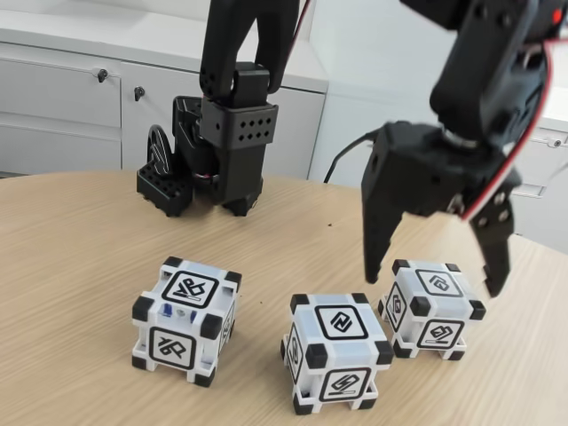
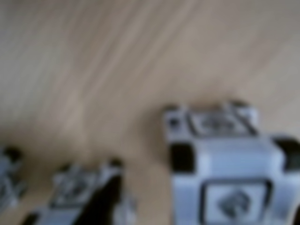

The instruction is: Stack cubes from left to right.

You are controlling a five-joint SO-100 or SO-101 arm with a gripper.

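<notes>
Next, my gripper grabs the white cube's opposite sides, to stack the cube with the other cubes.
Three white cubes with black corners stand in a row on the wooden table (image 1: 80, 266). In the fixed view they are the left cube (image 1: 185, 319), the middle cube (image 1: 337, 351) and the right cube (image 1: 432, 306), each apart from the others. My gripper (image 1: 434, 277) hangs open just above the right cube, one black finger on either side of it and nothing between them. The blurred wrist view looks down on the nearest cube (image 2: 229, 178) at the right, another cube (image 2: 77, 192) at the lower left, and a piece of a third cube (image 2: 7, 183) at the left edge.
The arm's black base (image 1: 217, 160) stands at the back of the table, behind the left and middle cubes. White cabinets (image 1: 62, 98) run behind the table. Bare wood lies left of the cubes and in front of the base.
</notes>
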